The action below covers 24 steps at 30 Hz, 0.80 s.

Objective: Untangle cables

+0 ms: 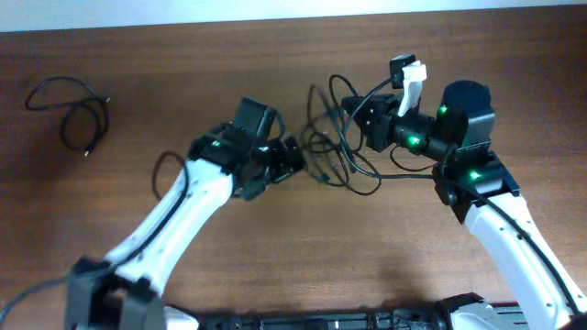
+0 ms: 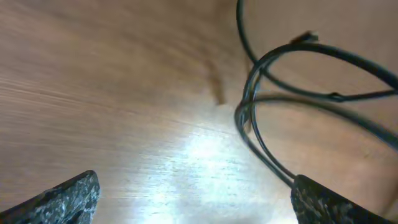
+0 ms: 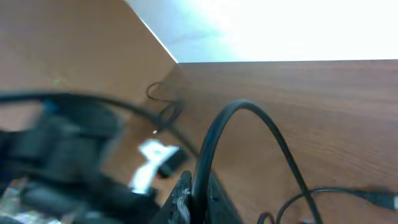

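The piece of cable at the tangle's side nearest my left gripper, opposite my right gripper's cable, is the part my left gripper should grab next. This is to untangle the cables.
A tangle of thin black cables (image 1: 332, 154) lies at the table's middle, between my two grippers. My left gripper (image 1: 292, 158) is open just left of the tangle; in the left wrist view its fingers (image 2: 193, 196) are wide apart, with cable loops (image 2: 261, 106) ahead and one strand running by the right finger. My right gripper (image 1: 360, 117) is shut on a black cable (image 3: 211, 143) that arches up from between its fingers (image 3: 198, 199). A separate coiled cable (image 1: 71, 105) lies at the far left, also seen small in the right wrist view (image 3: 163, 99).
The wooden table (image 1: 275, 266) meets a pale wall along its far edge (image 1: 275, 20). A white clip with a small black block (image 1: 409, 75) sticks up from the right arm. The left arm (image 1: 174, 220) crosses the front left.
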Tool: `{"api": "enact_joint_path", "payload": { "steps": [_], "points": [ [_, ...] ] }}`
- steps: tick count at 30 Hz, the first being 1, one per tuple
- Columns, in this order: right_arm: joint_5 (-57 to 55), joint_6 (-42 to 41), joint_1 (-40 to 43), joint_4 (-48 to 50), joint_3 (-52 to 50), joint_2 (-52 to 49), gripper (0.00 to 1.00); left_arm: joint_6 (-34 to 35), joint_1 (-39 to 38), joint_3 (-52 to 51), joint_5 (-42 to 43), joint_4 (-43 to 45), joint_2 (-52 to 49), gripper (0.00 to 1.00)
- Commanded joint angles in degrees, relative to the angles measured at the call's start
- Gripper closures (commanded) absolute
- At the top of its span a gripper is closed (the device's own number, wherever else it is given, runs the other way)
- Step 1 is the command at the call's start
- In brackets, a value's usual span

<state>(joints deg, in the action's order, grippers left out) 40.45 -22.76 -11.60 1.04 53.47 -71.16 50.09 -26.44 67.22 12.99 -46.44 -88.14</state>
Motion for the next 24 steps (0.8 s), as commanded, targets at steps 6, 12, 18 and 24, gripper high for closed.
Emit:
{"api": "enact_joint_path", "payload": {
  "steps": [6, 12, 18, 24],
  "points": [
    [9.27, -14.27, 0.11, 18.01, 1.99, 1.7, 0.96, -4.37, 0.09, -0.07, 14.4, 10.6, -16.57, 0.14],
    [11.63, -23.21, 0.07, 20.9, 1.99, 1.7, 0.96, -4.35, -5.2, -0.07, 9.29, 25.4, -16.76, 0.32],
    [6.01, -10.73, 5.25, 14.56, 1.99, 1.68, 0.96, -11.04, 3.04, 0.0, 0.7, 19.56, -14.29, 1.0],
    [-14.97, 2.84, 20.39, 5.35, 4.68, 1.68, 0.96, -20.44, 23.82, 0.0, -2.27, 6.75, 0.44, 1.0]
  ]
}}
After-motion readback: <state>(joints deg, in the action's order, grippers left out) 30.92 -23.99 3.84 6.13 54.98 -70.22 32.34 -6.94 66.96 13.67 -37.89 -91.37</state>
